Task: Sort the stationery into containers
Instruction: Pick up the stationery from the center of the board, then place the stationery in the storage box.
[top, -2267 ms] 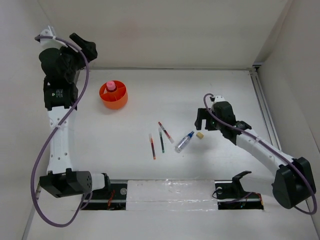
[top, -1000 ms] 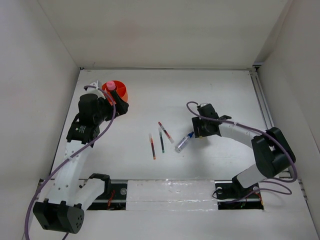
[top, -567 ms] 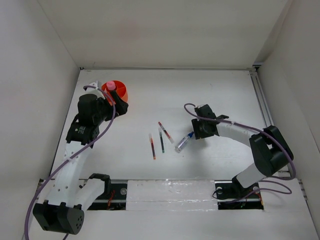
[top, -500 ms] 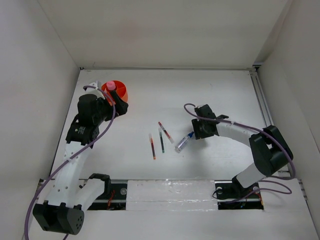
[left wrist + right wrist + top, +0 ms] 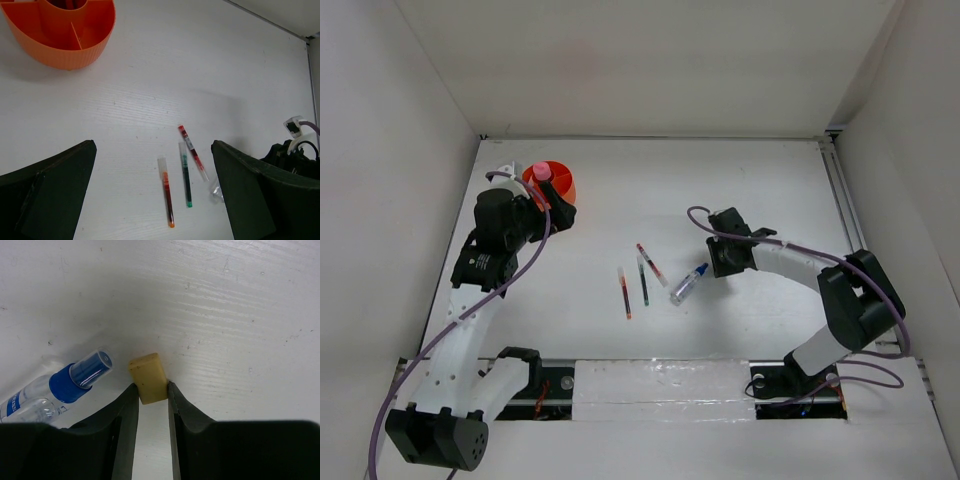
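Note:
The tan cube [image 5: 147, 371] would come up off the white table if the robot lifted its right gripper now, since both fingers are shut tight against the cube's near end.
The tiny tan cube [image 5: 147, 371] rests on the white table, and my right gripper [image 5: 151, 389] is shut on its near end, one finger on each side. A clear blue-capped bottle [image 5: 75, 377] lies just left of it. In the top view the right gripper [image 5: 725, 258] hides the cube, with the bottle [image 5: 688, 284] beside it. Three thin pens lie left of that: orange-red [image 5: 624, 292], dark green [image 5: 643, 281], red [image 5: 651, 264]. The orange tub [image 5: 560, 178] stands far left, a pink-capped bottle [image 5: 540, 172] in it. My left gripper [image 5: 558, 208] hovers open at the tub's near side.
In the left wrist view the tub's rim and dividers [image 5: 75, 35] sit at the upper left, with the pens [image 5: 185, 175] between the wide-open fingers [image 5: 50, 185]. White walls enclose the table on three sides. A metal rail [image 5: 845, 215] runs along the right edge.
The right jaws have closed onto the tan cube after moving left over it. The left arm came down beside the tub earlier and has moved only slightly in the last second.

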`<state>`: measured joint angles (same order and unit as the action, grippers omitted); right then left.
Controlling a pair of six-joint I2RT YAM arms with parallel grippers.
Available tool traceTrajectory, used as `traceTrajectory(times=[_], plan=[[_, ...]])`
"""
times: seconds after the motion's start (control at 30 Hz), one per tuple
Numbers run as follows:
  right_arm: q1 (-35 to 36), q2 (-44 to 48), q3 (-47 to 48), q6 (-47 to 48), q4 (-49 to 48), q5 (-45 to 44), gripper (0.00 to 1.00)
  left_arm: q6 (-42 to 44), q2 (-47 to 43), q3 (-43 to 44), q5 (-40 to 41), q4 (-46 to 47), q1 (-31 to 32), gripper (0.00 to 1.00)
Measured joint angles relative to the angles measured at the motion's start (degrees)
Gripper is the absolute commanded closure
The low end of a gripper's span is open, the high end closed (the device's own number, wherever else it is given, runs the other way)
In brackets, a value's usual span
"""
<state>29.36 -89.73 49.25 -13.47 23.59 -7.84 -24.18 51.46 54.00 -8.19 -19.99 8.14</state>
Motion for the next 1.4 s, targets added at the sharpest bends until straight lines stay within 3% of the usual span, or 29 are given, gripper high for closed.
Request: traceTrajectory(times=[0.03, 0.2, 0.37, 0.5, 0.7, 0.83, 1.0, 1.33, 1.4], plan=[[0.02, 0.0, 0.0, 0.0, 0.0, 0.0, 0.99, 0.0, 0.0, 0.0, 0.0, 0.0, 0.0, 0.0], [0.26, 1.49, 0.0, -0.48, 0.46, -0.28, 1.0, 0.13, 0.02, 0.0, -3.72, 0.59, 0.0, 0.0], [0.94, 10.88, 0.13, -1.36, 1.68, -0.79, 1.0, -1.51, 1.18, -0.33, -15.34, 5.55, 0.0, 0.0], [1.73, 17.16, 2.6, -1.42, 1.88, -0.24, 1.0, -7.26, 3.13, -3.69, -26.64, 15.72, 0.0, 0.0], [5.35, 23.45, 3.5, -1.55, -3.58, 6.4, 1.0, -24.06, 5.22, -14.84, -38.4, 41.0, 1.09, 0.0], [10.29, 22.16, 7.96, -1.75, -5.11, 6.8, 1.0, -27.63, 7.82, -14.86, -37.42, 49.11, 8.28, 0.0], [15.52, 17.97, 12.98, -1.66, -7.87, 6.78, 1.0, -27.32, 11.82, -12.02, -33.46, 51.21, 17.88, 0.02], [17.73, 18.64, 12.48, -1.27, -10.99, 7.69, 1.0, -26.75, 14.32, -11.85, -28.11, 51.49, 18.38, 0.17], [17.97, 19.23, 12.09, -1.2, -12.09, 7.91, 1.0, -26.73, 14.86, -11.85, -27.8, 51.49, 18.38, 0.25]])
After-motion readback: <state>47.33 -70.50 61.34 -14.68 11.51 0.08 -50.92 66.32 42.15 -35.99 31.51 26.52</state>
